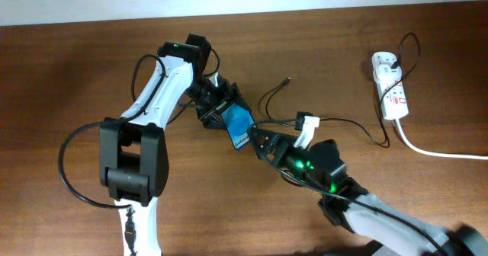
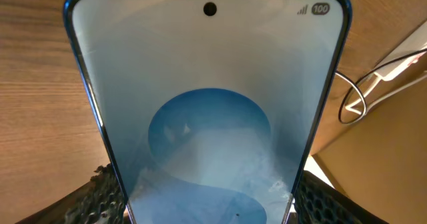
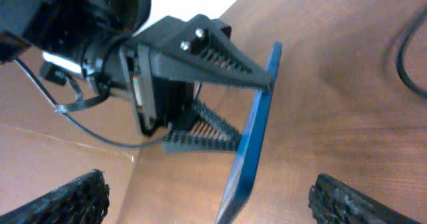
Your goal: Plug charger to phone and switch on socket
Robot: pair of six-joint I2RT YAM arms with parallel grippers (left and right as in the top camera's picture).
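Note:
The phone (image 1: 239, 127) is lined up between the fingers of the robot's right gripper, but they only reach the phone's near edge in the overhead view. The right gripper should lower about 5 cm and reach about 4 cm farther outward before it closes on the phone.
The phone (image 1: 239, 127), blue-screened, is held tilted above the table in my left gripper (image 1: 217, 106), which is shut on its sides. In the left wrist view the phone (image 2: 210, 97) fills the frame between the fingers (image 2: 208, 207). My right gripper (image 1: 263, 143) is open, and in the right wrist view its fingers (image 3: 217, 201) straddle the lower end of the edge-on phone (image 3: 257, 131) without touching it. The charger's thin black cable (image 1: 351, 123) lies on the table, with its free tip (image 1: 287, 79) behind the phone. The white socket (image 1: 390, 84) lies at the far right.
The socket's thick white cord (image 1: 438, 152) runs off to the right edge. The charger cable loops across the wooden table (image 1: 61, 73) between the grippers and the socket. A pale wall strip borders the table's far edge.

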